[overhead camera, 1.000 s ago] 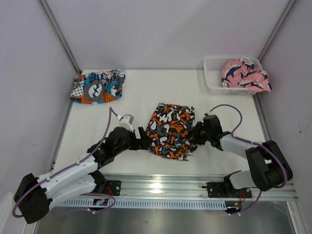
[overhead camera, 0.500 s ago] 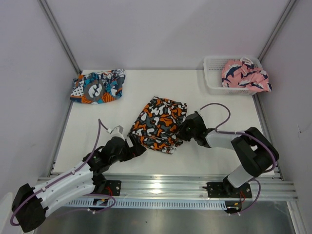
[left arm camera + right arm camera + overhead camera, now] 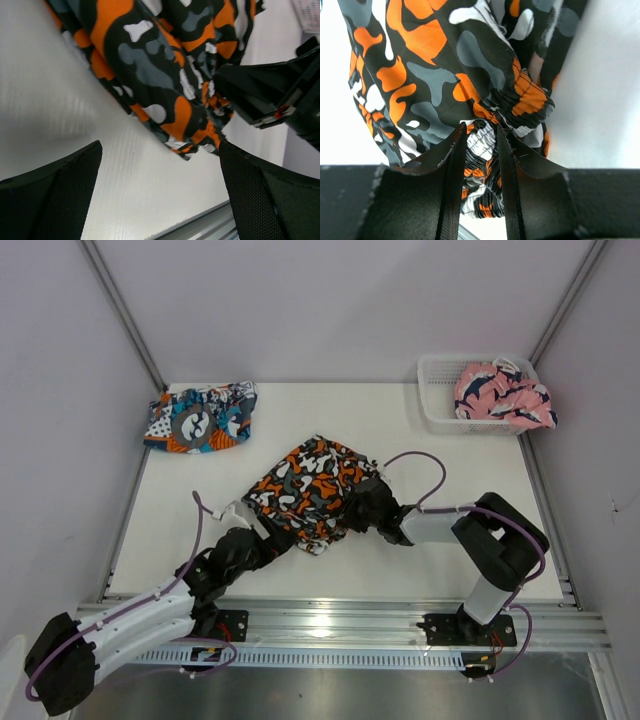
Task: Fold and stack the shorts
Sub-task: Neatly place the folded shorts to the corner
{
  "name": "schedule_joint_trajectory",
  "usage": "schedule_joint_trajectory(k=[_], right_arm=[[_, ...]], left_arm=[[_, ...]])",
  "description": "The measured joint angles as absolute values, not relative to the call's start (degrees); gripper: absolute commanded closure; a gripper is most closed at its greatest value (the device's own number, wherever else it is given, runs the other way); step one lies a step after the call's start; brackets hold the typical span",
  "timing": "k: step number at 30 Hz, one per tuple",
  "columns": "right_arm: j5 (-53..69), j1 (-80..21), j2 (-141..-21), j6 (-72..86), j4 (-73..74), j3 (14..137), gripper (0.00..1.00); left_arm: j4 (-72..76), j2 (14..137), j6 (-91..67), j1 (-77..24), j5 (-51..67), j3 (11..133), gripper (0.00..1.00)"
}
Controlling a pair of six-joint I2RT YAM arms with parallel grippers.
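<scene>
My left gripper grabs the blotched shorts (image 3: pixel 305 490) by their near edge (image 3: pixel 306 542) next. That leaves the rest free to drape over the teal-blue shorts for stacking.
The orange, black, white and grey blotched shorts (image 3: pixel 305 490) lie crumpled on the white table, left of centre. My right gripper (image 3: pixel 362 510) is at their right edge, shut on the gathered elastic waistband (image 3: pixel 520 97); the band sits between its jaws (image 3: pixel 481 132). My left gripper (image 3: pixel 278 542) is at the shorts' near left edge. In the left wrist view it (image 3: pixel 160 150) is wide open and empty, with the fabric's lower edge (image 3: pixel 175 120) just beyond its fingertips. The teal-blue, orange and white shorts (image 3: pixel 200 418) lie bunched at the far left corner.
A white mesh basket (image 3: pixel 438 390) stands at the far right corner with pink patterned fabric (image 3: pixel 502 395) in it. Grey walls close in the table on both sides. A metal rail (image 3: pixel 330 620) runs along the near edge.
The right gripper has dragged the blotched shorts leftwards across the table. The left arm has drawn back towards the near left edge, staying beside the shorts' edge.
</scene>
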State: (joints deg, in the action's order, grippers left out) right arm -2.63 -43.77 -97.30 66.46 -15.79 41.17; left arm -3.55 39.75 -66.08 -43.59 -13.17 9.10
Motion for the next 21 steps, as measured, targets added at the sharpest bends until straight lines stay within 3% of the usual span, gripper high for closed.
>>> schedule_joint_trajectory(k=[6,21], right_arm=[[-2.79,-45.39,-97.3,66.48,-15.9,41.17,0.66],[-4.25,-48.9,-97.1,65.98,-15.57,41.28,0.63]], left_arm=[[3.44,40.45,-67.85,-43.59,-13.13,6.76,0.01],[22.48,57.74,-73.19,-43.57,-11.84,5.96,0.01]])
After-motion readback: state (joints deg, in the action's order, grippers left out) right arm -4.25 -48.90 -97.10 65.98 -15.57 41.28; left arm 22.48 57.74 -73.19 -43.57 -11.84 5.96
